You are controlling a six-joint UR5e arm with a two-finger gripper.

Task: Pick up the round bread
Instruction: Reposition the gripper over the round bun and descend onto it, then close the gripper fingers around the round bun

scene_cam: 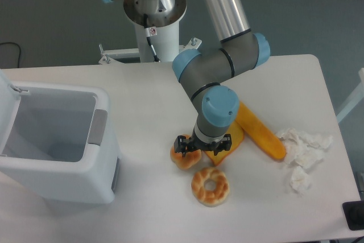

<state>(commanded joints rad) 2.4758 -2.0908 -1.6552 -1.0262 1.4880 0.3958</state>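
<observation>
I need to grab the small golden bun [186,161] next with my gripper by its rounded crust edge [175,153] to pick it up.
The round bread [183,159], a small golden-orange bun, lies on the white table [142,101] left of centre. My gripper [188,147] points down right over the bun's upper edge. Its dark fingertips [181,143] stand apart on either side of the bun's top, and orange crust shows between them. The jaws look open around the bun, which still rests on the table. The arm's blue wrist joint [219,106] hides the gripper body.
A ring-shaped doughnut bread [210,186] lies just below the bun. A toast slice [224,147] and a long baguette [260,131] lie to the right, under and beside the wrist. Crumpled paper [301,152] lies far right. A white bin [54,140] stands at the left.
</observation>
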